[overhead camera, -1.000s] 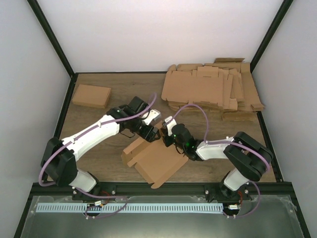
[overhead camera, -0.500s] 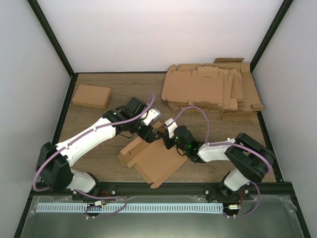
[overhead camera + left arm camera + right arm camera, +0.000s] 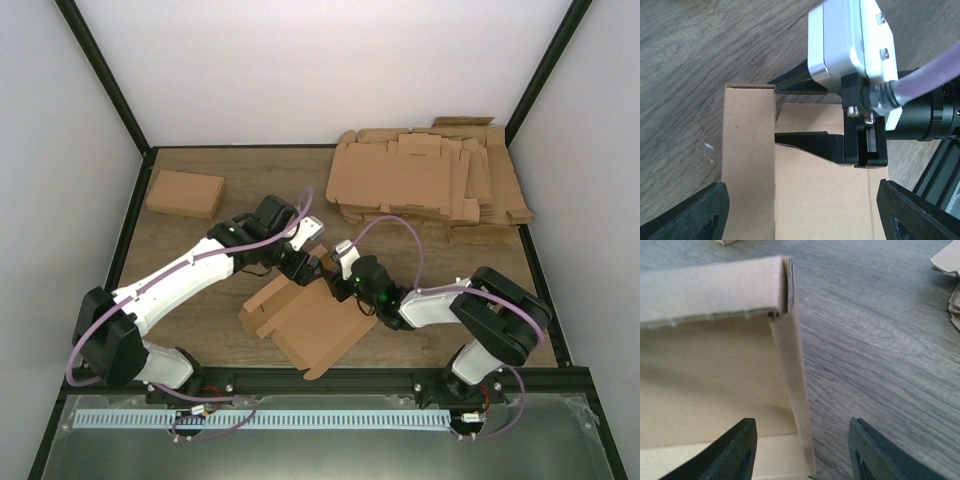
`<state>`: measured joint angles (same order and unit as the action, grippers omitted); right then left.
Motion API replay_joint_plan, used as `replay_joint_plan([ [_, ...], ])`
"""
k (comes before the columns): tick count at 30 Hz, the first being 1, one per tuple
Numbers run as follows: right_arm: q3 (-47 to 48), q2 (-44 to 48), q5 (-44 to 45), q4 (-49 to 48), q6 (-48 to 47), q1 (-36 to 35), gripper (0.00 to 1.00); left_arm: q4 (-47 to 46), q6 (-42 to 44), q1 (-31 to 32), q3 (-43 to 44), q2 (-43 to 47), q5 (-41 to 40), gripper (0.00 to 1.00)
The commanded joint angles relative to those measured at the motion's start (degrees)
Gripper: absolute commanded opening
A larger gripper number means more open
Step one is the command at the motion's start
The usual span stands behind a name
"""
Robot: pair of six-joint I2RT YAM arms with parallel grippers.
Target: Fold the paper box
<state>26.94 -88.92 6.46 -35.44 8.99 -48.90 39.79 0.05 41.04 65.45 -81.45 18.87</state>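
Note:
My right gripper is about to grip the paper box's side by its corner (image 3: 800, 422), and this will keep the corner folded while I turn the box.
The paper box (image 3: 315, 330) lies half-formed near the table's front middle, a brown die-cut piece with two walls raised. My left gripper (image 3: 308, 268) hovers open over its far corner. In the left wrist view its jaws (image 3: 800, 220) spread wide above the box floor (image 3: 820, 195) and a raised wall (image 3: 749, 160). My right gripper (image 3: 338, 280) meets it from the right, its fingers (image 3: 810, 145) one on each side of a wall. In the right wrist view my right gripper (image 3: 805, 460) stands open astride that side wall (image 3: 795, 390), and I see no contact with it.
A thick pile of flat brown cardboard sheets (image 3: 430, 185) fills the back right. One folded brown box (image 3: 184, 193) sits at the back left. Black frame posts and white walls bound the wooden table (image 3: 200, 300).
My right gripper has opened and let go of the box wall. The left jaws have widened a little, and the left arm has risen slightly.

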Motion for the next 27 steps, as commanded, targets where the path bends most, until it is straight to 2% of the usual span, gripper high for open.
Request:
replay_joint_plan([
  [1,1.85,-1.02,3.08,-1.78,1.69,-0.14,0.55,-1.84,-1.25,0.12,-0.28,3.28,-5.48,0.86],
  [5,0.84,-0.29,2.38,-3.41,1.54,-0.12,0.55,-5.32,-3.74,-0.03,-2.67,9.58,-10.68,0.99],
  [9,1.27,-0.74,2.92,-4.05,0.94,-0.14,0.54,-6.47,-7.60,-1.29,-4.78,12.40,-20.60,1.00],
  [11,1.27,-1.04,2.56,-4.72,0.96,-0.14,0.52,-6.46,-9.10,-3.01,-5.59,12.77,-22.66,1.00],
  [15,1.36,-1.59,2.63,-5.53,1.18,-0.14,0.51,-9.82,-10.53,-8.06,-8.62,14.19,-13.63,1.00],
  [19,1.83,-2.19,2.75,-5.99,1.25,-0.05,0.51,-13.17,-11.43,-9.76,-11.05,14.14,-5.06,1.00],
  [27,2.10,-2.52,1.15,-6.95,-0.20,1.76,0.46,-15.65,-13.06,-11.36,-12.32,10.89,0.67,0.99],
])
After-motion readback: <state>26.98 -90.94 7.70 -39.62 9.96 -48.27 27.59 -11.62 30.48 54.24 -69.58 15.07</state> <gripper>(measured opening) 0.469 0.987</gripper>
